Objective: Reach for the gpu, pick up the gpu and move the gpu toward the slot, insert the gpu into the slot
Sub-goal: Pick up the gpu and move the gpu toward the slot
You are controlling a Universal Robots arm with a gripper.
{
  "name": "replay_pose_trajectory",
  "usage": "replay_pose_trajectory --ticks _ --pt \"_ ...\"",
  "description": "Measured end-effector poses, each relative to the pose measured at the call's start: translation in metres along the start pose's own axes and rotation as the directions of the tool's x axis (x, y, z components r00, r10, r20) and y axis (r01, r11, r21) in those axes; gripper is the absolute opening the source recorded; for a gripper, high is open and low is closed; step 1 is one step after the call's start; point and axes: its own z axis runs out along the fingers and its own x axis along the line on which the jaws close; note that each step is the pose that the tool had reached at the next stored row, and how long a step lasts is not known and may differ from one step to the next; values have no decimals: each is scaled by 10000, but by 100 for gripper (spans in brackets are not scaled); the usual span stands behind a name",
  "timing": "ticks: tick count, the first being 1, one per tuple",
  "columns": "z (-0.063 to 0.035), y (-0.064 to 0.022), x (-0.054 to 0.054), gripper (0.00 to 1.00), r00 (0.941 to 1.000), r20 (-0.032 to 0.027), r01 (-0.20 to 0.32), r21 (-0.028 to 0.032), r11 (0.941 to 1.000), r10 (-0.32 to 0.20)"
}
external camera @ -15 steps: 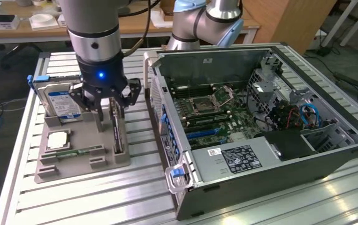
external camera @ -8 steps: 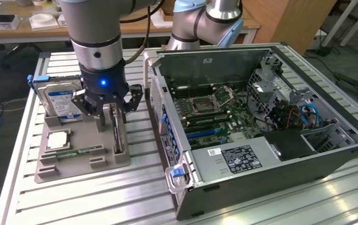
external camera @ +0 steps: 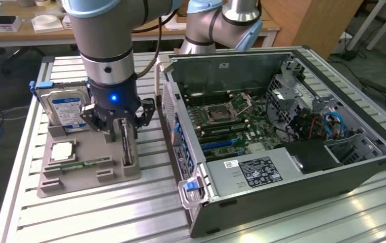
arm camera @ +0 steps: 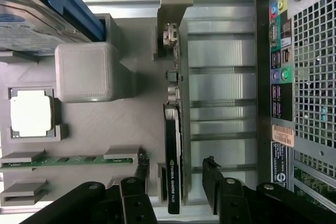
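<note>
Next, my gripper grabs the GPU by its labelled upper edge, since the grey holder closes around the GPU's lower side.
The gpu (external camera: 126, 150) is a thin dark card standing on edge in the grey holder (external camera: 78, 183), with its metal bracket end toward the far side. My gripper (external camera: 126, 132) hangs right over it and is open, one finger on each side of the card and small gaps between. In the wrist view the gpu (arm camera: 173, 161) runs between the two black fingers (arm camera: 140, 174), and the gripper (arm camera: 176, 176) straddles its labelled end. The slot (external camera: 218, 143) is a long blue strip on the motherboard inside the open computer case.
The holder also carries a silver hard drive with a blue label (external camera: 68, 105), a processor (external camera: 62, 150) and a green memory stick (external camera: 85, 163). The open computer case (external camera: 354, 167) stands close to the exterior view's right of the holder. The arm's own base and shoulder stand behind.
</note>
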Motion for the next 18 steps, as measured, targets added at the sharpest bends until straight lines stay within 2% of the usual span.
replay_pose_trajectory --ticks 4,9,14,18 --pt "74 -3 -4 53 10000 3 -7 -1 10000 7" --pt "162 36 -1 53 10000 1 -5 1 10000 5" --pt "193 208 8 53 10000 5 -5 44 10000 5" --pt "202 230 9 53 10000 3 -4 47 10000 4"
